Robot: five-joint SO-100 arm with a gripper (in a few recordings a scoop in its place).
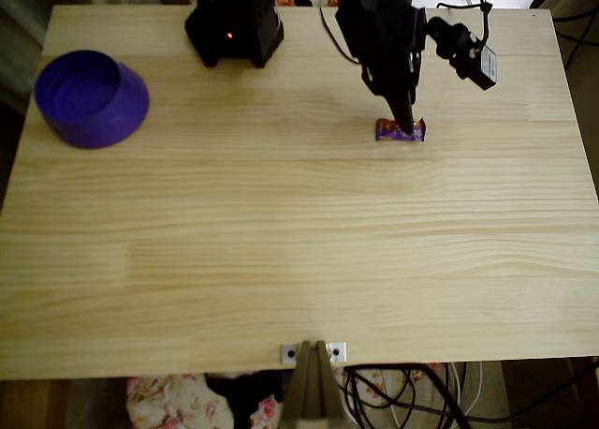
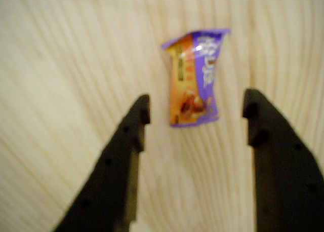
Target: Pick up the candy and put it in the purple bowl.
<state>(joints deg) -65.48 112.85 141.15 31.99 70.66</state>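
My gripper is to grab the candy next by the middle of its wrapper. Then it can put the candy in the purple bowl.
The candy, in a shiny purple and orange wrapper, lies flat on the wooden table at the upper right of the overhead view. My black gripper hangs right over it, open. In the wrist view the candy lies between and just beyond the two dark fingertips, touching neither. The purple bowl stands far off at the table's upper left, upright.
The arm's black base, with a red light, stands at the back edge, left of the gripper. The wrist camera juts out to the right of the arm. Cables hang below the front edge.
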